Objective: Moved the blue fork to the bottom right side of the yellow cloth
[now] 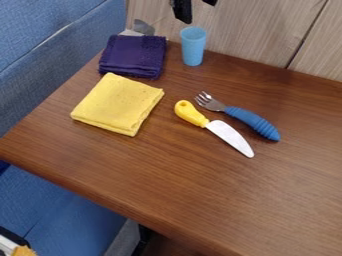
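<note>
My gripper will next pick up the blue fork by its ridged handle, to set the fork (pixel 251 120) down beside the yellow cloth.
My gripper (pixel 195 7) is at the top edge of the camera view, above and behind the light blue cup, with its two black fingertips apart and nothing between them. The blue fork (pixel 251 120) lies on the table right of centre, its metal tines toward the upper left and its ridged handle toward the lower right. To the left, the folded yellow cloth (pixel 117 104) lies flat. The gripper is well away from both.
A knife (pixel 230 137) with a yellow handle lies between cloth and fork, close beside the fork. Behind are a folded purple cloth (pixel 133 56), the upright light blue cup (pixel 193 46) and a grey object (pixel 142 27). The wooden table (pixel 200 200) meets a wall at the back.
</note>
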`<state>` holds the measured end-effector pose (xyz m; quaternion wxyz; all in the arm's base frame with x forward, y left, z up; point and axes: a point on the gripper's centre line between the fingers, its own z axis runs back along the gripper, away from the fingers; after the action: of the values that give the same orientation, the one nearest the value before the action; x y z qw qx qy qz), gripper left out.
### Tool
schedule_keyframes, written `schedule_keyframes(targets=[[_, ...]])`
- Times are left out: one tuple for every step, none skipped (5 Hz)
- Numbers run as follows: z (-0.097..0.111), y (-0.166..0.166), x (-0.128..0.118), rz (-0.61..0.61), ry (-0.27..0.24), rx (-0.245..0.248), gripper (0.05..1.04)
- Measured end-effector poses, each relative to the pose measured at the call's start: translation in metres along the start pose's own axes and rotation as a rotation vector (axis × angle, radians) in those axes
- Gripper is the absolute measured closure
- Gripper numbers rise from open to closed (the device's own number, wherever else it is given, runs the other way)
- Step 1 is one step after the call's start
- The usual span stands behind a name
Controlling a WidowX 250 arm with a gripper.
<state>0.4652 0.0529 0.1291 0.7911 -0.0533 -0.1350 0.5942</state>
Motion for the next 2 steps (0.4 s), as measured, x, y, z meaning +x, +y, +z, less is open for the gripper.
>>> schedule_keyframes(targets=[[-0.018, 0.006, -0.003, 0.004, 0.017, 0.043, 0.083], [-0.033, 0.012, -0.026, 0.034, 0.034, 0.089, 0.083]])
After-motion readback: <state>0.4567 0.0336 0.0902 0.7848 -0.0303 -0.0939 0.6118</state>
